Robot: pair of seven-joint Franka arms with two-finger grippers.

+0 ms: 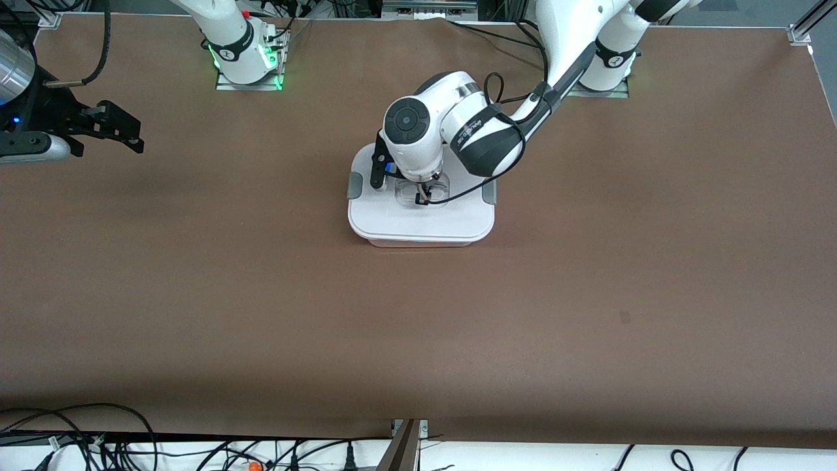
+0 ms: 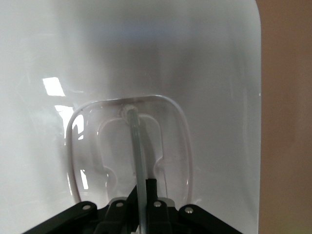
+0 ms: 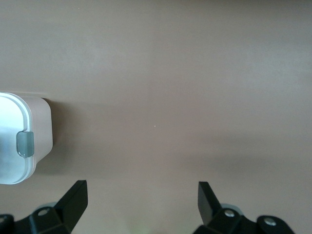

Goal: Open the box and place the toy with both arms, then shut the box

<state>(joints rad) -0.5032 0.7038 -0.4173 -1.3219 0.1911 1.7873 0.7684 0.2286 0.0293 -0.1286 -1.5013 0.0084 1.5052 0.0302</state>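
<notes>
I should open my left gripper now. The white lid's lower edge (image 1: 420, 237) is over the box's rim (image 1: 420, 243), so the lid would rest there.
The box (image 1: 418, 241) stands in the middle of the table with its flat white lid (image 1: 405, 219) on and a grey clip (image 1: 354, 186) at each end. My left gripper (image 1: 422, 196) is down on the lid's middle, shut on the clear handle (image 1: 439, 190). In the left wrist view the fingers (image 2: 152, 187) pinch the handle's thin clear bar (image 2: 134, 131) over the white lid (image 2: 195, 58). My right gripper (image 1: 138, 136) is open and empty above the table at the right arm's end; it waits. Its wrist view shows the open gripper (image 3: 141, 187) and a corner of the box (image 3: 41, 126). The toy is out of view.
The brown table (image 1: 588, 294) stretches wide around the box. Cables (image 1: 98, 438) lie past the table's edge nearest the front camera. The arm bases (image 1: 245, 65) stand along the farthest edge.
</notes>
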